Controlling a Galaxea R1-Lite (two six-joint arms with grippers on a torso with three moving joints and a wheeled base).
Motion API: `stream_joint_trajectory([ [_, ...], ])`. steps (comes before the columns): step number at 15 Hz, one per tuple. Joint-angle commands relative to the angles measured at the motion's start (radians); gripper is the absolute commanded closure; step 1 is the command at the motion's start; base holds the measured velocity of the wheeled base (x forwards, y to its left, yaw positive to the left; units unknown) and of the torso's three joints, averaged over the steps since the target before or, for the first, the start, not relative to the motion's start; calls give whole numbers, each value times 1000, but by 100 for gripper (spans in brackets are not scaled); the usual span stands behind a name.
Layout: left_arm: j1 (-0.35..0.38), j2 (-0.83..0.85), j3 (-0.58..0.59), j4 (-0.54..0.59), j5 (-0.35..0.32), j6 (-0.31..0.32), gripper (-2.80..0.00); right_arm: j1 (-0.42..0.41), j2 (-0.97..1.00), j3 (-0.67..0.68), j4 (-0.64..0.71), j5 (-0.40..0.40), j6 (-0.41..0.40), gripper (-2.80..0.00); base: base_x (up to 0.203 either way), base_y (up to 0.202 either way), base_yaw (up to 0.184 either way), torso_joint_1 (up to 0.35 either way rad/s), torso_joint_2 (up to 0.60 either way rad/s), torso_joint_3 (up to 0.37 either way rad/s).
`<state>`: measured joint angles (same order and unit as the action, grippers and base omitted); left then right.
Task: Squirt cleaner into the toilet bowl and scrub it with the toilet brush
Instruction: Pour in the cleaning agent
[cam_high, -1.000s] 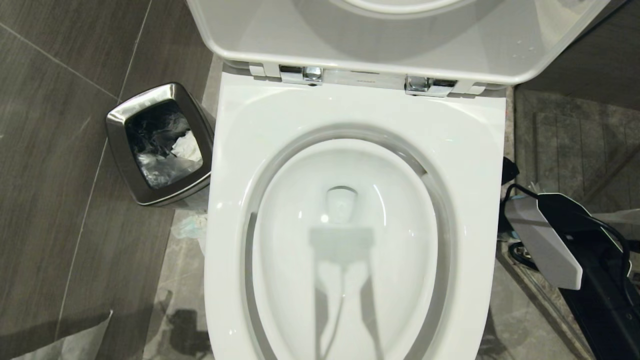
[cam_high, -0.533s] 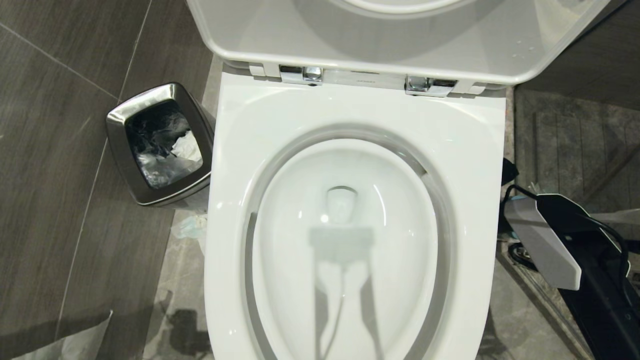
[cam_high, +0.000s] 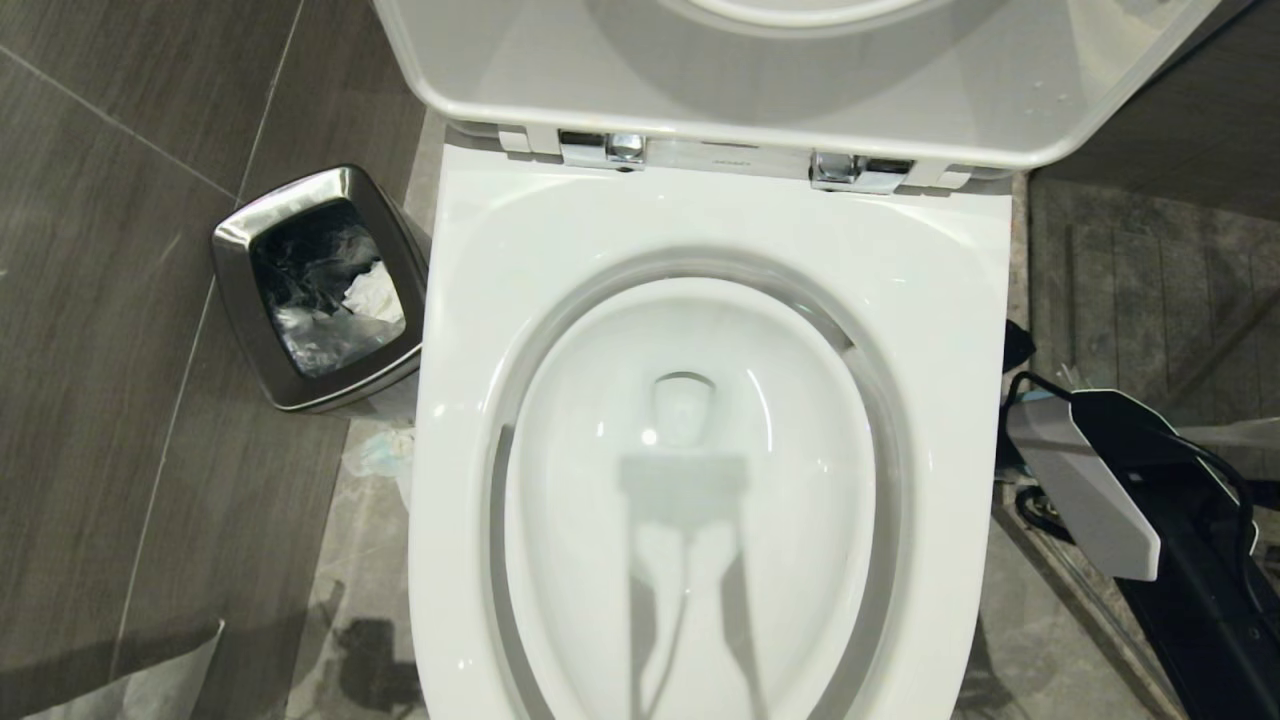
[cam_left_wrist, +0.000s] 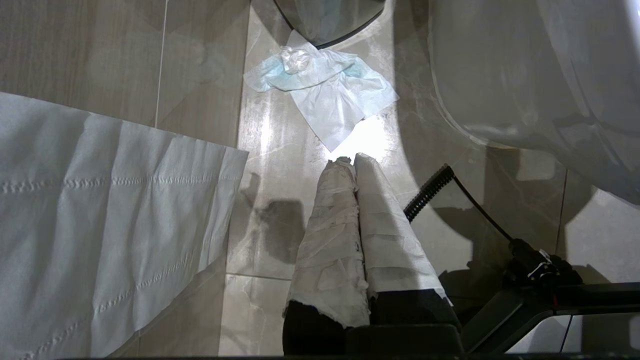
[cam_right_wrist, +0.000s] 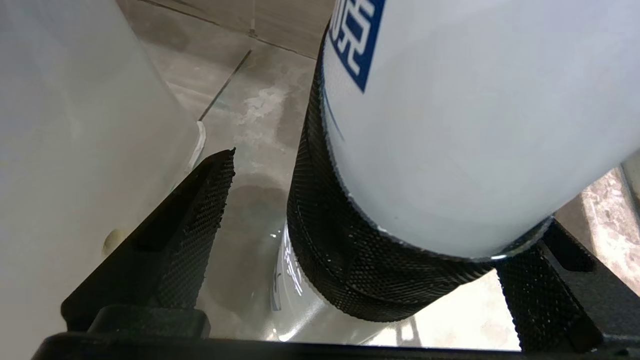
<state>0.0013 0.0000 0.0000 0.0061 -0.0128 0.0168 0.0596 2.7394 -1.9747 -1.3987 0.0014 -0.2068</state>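
My right gripper has both fingers past the dark meshed part of the white bottle in the right wrist view, so it would hold the bottle if I closed it now.
The toilet bowl (cam_high: 720, 220) fills the head view, its lid (cam_high: 800, 70) raised and the oval basin holding clear water. Low beside the bowl's right flank, my right arm (cam_high: 1090, 490) reaches down. In the right wrist view the cleaner (cam_right_wrist: 450, 125), a white bottle with a dark meshed lower part, stands on the floor between the open jaws of my right gripper (cam_right_wrist: 380, 200). It sits close against one finger, with a clear gap to the other finger (cam_right_wrist: 200, 225). My left gripper (cam_left_wrist: 350, 161) hangs shut and empty over the floor. The toilet brush is out of view.
A steel bin (cam_high: 320, 290) stands on the floor left of the bowl. A crumpled tissue (cam_left_wrist: 325, 90) lies on the tiles, and a large paper sheet (cam_left_wrist: 100, 215) hangs by the wall beside the left gripper. The bowl's white outer wall (cam_right_wrist: 75, 125) rises close beside the right gripper.
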Motion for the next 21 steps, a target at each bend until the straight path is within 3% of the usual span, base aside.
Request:
stream_joint_trajectory([
  [1, 0, 0, 0, 0, 0, 0, 0, 0, 0, -1, -8, 3, -2, -280, 0, 0, 0, 0, 0, 0],
  [7, 0, 0, 0, 0, 0, 0, 0, 0, -1, -1, -11, 6, -2, -280, 0, 0, 0, 0, 0, 0],
  [8, 0, 0, 0, 0, 0, 0, 0, 0, -3, -1, -11, 6, -2, 0, 0, 0, 0, 0, 0, 0],
  [21, 0, 0, 0, 0, 0, 0, 0, -16, -8, 0, -21, -10, -6, 0, 0, 0, 0, 0, 0, 0],
])
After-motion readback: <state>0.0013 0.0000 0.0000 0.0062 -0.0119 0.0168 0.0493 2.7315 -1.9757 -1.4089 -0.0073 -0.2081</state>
